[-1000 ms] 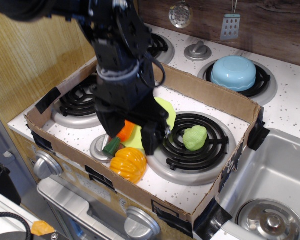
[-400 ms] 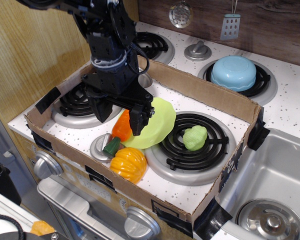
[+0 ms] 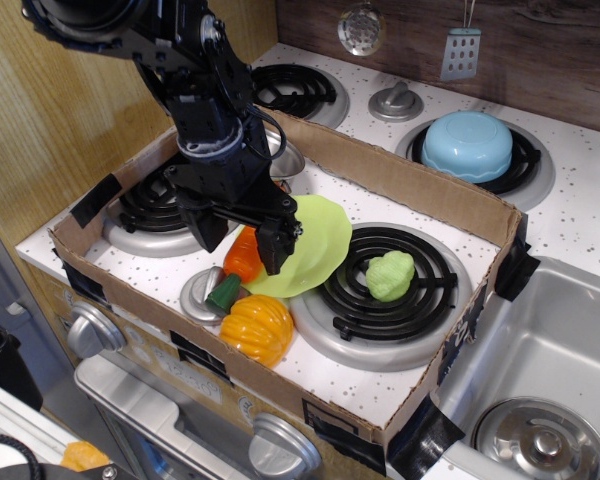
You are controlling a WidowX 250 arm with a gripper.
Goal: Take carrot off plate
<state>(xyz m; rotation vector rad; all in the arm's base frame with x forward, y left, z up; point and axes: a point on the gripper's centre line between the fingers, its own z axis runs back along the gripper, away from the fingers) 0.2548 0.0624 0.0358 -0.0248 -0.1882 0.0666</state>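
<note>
The gripper grabs the carrot by its thick orange body (image 3: 244,256) next, to take it off the lime-green plate (image 3: 315,240).
The orange carrot (image 3: 243,260) lies tilted at the left edge of the lime-green plate (image 3: 315,240). Its dark green stem end (image 3: 223,293) points down-left over a silver knob. The plate rests partly on the front burner inside the cardboard box. My black gripper (image 3: 242,243) hangs just above the carrot's upper end, one finger (image 3: 209,228) to its left and the other (image 3: 274,248) to its right over the plate. The jaws stand apart and hold nothing. The carrot's tip peeks out behind the gripper, on its right.
A yellow-orange pumpkin (image 3: 257,328) sits just in front of the carrot. A green lumpy vegetable (image 3: 391,274) lies on the coil burner (image 3: 390,300). Cardboard walls (image 3: 420,190) ring the area. A light blue bowl (image 3: 468,145) stands behind, a sink (image 3: 550,340) at right.
My gripper has come down and shifted back and left. The carrot and plate stay where they were.
</note>
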